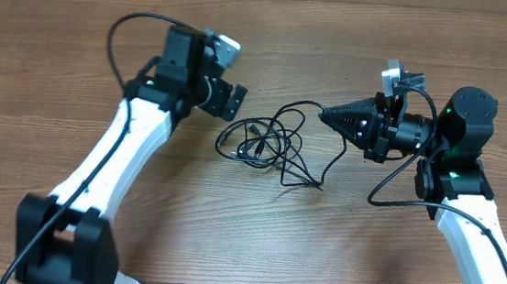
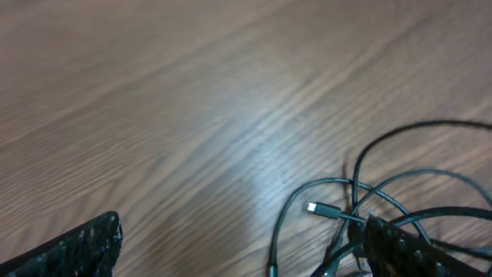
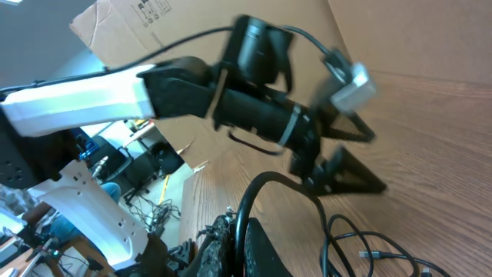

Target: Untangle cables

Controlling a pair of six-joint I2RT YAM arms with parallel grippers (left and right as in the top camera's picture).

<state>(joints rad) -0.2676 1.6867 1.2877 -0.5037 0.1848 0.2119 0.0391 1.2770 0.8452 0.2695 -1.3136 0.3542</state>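
I should next pull the cables apart, so I should use my left gripper to grab a cable loop on the side of the tangle opposite the piece of cable that my right gripper holds.
The cables (image 1: 267,143) lie as a loose black tangle on the wooden table, between the two arms. My right gripper (image 1: 322,116) points left and is shut on one strand, which arcs up from the pile. In the right wrist view that strand (image 3: 254,192) rises from between the closed fingers (image 3: 223,250), with more cable and a plug (image 3: 367,254) on the table beyond. My left gripper (image 1: 234,102) hangs open at the tangle's upper left, holding nothing. In the left wrist view its right finger (image 2: 407,250) stands over cable loops, with a silver-tipped plug (image 2: 311,207) just ahead.
My left arm's thick black wire (image 1: 121,29) loops over its wrist, and my right arm's wire (image 1: 388,186) hangs by its elbow. A cardboard box (image 3: 154,23) stands beyond the table's far edge. Bare wood (image 1: 254,243) stretches in front of the tangle.
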